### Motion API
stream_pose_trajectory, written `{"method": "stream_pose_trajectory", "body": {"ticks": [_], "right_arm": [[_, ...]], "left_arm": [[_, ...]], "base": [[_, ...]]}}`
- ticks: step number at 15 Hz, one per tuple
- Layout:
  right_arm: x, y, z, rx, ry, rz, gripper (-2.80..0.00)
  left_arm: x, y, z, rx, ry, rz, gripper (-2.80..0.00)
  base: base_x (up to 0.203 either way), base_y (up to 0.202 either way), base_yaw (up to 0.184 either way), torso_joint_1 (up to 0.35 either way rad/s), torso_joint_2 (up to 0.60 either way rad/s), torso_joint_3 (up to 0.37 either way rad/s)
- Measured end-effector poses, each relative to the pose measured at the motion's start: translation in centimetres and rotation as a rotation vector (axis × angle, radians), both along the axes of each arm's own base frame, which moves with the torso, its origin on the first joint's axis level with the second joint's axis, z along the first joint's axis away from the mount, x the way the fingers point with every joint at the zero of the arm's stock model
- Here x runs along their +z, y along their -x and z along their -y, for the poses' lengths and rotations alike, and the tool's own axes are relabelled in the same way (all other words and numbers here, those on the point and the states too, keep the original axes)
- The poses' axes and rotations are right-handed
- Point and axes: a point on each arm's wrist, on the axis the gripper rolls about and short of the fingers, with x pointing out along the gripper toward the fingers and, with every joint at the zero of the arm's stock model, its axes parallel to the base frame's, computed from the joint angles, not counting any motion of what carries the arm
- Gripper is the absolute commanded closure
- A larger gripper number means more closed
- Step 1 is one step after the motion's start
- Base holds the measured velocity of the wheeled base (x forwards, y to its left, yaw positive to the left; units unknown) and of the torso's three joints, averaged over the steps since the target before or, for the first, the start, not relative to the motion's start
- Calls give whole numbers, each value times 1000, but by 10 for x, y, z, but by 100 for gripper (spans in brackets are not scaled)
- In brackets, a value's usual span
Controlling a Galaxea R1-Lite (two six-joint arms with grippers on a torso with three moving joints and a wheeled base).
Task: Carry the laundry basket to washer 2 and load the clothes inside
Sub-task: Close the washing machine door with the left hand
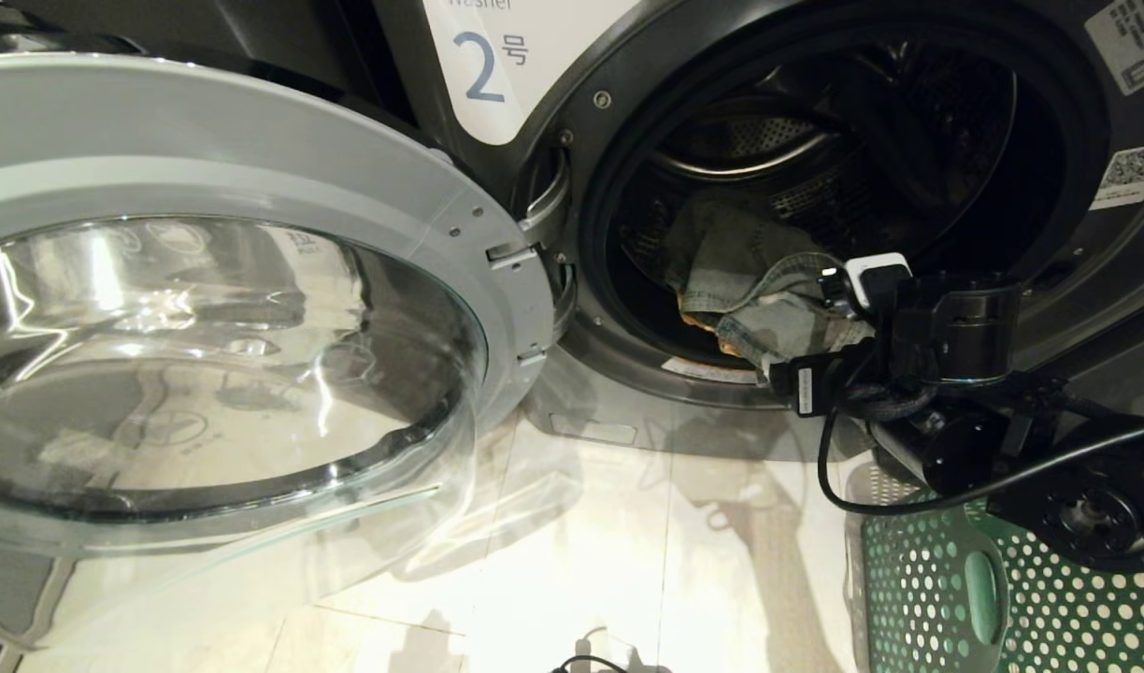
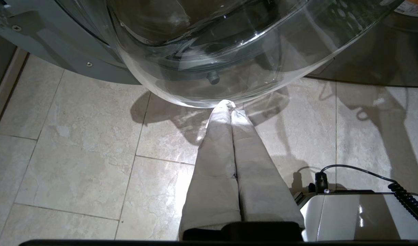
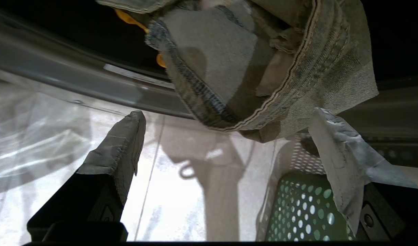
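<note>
My right gripper grabs the grey denim garment by its stitched edge (image 3: pixel 259 111) next, to load it into the washer's drum.
Washer 2 (image 1: pixel 483 70) stands with its round glass door (image 1: pixel 207 308) swung wide to the left. The clothes lie in the drum: a grey denim garment (image 1: pixel 750 280) hangs over the lower lip, with a bit of yellow cloth (image 1: pixel 701 323) under it. My right gripper (image 1: pixel 815 336) is at that lip, open. In the right wrist view the grey garment (image 3: pixel 229 58) hangs just beyond my right gripper (image 3: pixel 226 136) with nothing between the fingers (image 3: pixel 122 147). The dark green laundry basket (image 1: pixel 918 579) stands on the floor below the right arm. My left gripper (image 2: pixel 230 107) is shut, empty, under the door glass.
The open door's glass bowl (image 2: pixel 202 51) reaches low over the pale tiled floor (image 1: pixel 628 561), right above the left fingertips. A white part of the robot's base (image 2: pixel 352 215) with a coiled black cable sits beside the left arm. The basket wall (image 3: pixel 304 212) is close to the right gripper.
</note>
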Motion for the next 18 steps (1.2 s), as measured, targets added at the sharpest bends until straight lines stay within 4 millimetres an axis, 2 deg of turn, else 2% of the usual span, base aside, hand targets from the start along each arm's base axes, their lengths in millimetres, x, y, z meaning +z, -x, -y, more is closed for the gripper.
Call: {"method": "stream_pose_trajectory", "body": {"ticks": [7,12,13,18], "right_arm": [[0,-1,-1,22,30,0,-280],[16,-12,-7,27,3,53,-280],[19,-16,-9,22,-6,65,0],[22,-46,-14,-20,-27,123,0]], "left_arm": [[0,0,0,0,0,0,0],[0,0,0,0,1,0,0],[0,0,0,0,1,0,0],[0,0,0,0,1,0,0]], "base": [[0,0,0,5,4,-199],[0,0,0,2,0,-91],[0,0,0,0,0,0],[0,0,0,0,0,0]]}}
